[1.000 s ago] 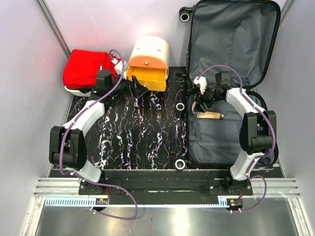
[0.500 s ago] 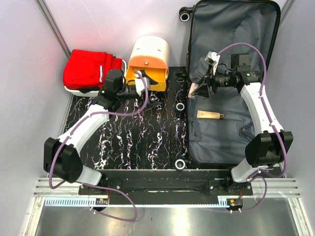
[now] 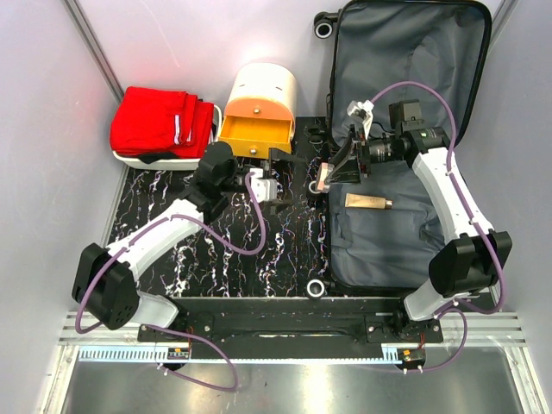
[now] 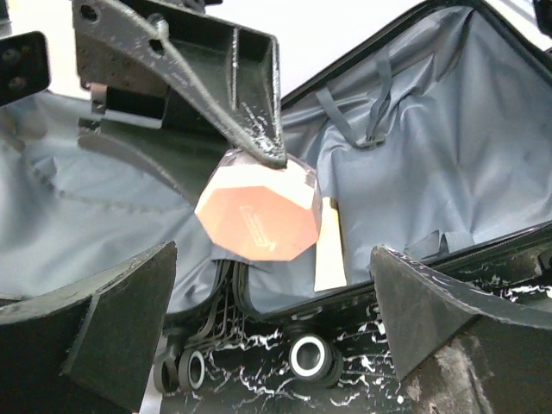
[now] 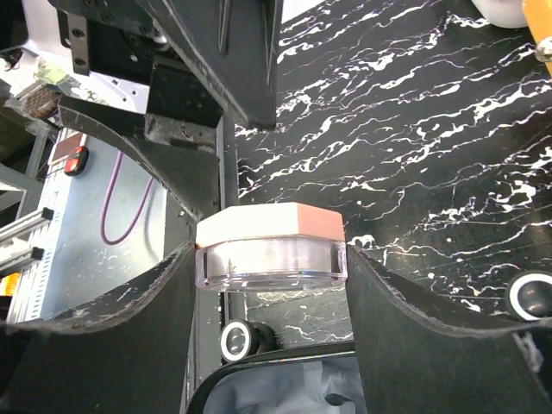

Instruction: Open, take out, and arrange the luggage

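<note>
My left gripper grabs the jar by opposite edges of its peach lid [image 3: 323,177] next, which leaves the clear base free to set upright.
The luggage [image 3: 405,69] lies open at the right, its grey lining [image 4: 431,138] showing in both halves. My right gripper [image 3: 335,171] is shut on a small clear jar [image 3: 323,176] with a peach octagonal lid, held in the air over the luggage's left edge. In the right wrist view the jar [image 5: 270,246] sits squarely between both fingers of the right gripper [image 5: 270,259]. My left gripper [image 3: 289,178] stands wide open just left of the jar, facing it. From the left wrist the jar's lid [image 4: 259,211] hangs ahead of the open left gripper [image 4: 276,345]. A beige tube [image 3: 369,201] lies in the lower half.
A cream-and-orange cylindrical box [image 3: 259,108] stands at the back centre. Red clothes [image 3: 159,121] lie on a white tray [image 3: 138,160] at the back left. Suitcase wheels [image 3: 316,187] stick out over the black marbled mat [image 3: 233,250].
My right gripper has carried the jar up out of the luggage and left over its edge. The left arm has swung from the orange box rightward to face the jar.
</note>
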{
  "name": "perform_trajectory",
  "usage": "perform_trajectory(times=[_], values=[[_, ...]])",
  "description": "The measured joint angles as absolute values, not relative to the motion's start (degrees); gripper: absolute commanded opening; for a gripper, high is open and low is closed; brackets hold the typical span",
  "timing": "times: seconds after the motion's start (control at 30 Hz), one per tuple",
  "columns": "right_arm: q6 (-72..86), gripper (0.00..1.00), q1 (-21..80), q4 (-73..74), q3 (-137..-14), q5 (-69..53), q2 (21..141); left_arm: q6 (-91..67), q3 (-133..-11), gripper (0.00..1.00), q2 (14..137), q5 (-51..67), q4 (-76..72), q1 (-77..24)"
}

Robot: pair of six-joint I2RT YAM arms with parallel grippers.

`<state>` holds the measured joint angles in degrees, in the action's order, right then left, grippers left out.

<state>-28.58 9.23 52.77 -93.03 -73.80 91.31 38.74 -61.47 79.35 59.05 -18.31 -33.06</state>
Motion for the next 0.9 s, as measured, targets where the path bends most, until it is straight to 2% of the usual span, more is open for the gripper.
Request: perform_trajectory(times=[0.37,0.73,0.9], values=[[-28.6,0.32,14.4,53.5,-90.9,-75.2,88.6,34.8,-58.0,0.99,79.4,60.1,-30.0,-35.9],[-28.4,0.31,15.0,53.5,-90.8,-76.0,88.6,34.9,-57.7,0.95,79.4,61.4,-31.7,-37.5],[-28.1,0.31,15.0,53.5,-90.8,-76.2,88.6,34.5,-57.6,0.83,79.4,61.4,-31.1,-37.7]])
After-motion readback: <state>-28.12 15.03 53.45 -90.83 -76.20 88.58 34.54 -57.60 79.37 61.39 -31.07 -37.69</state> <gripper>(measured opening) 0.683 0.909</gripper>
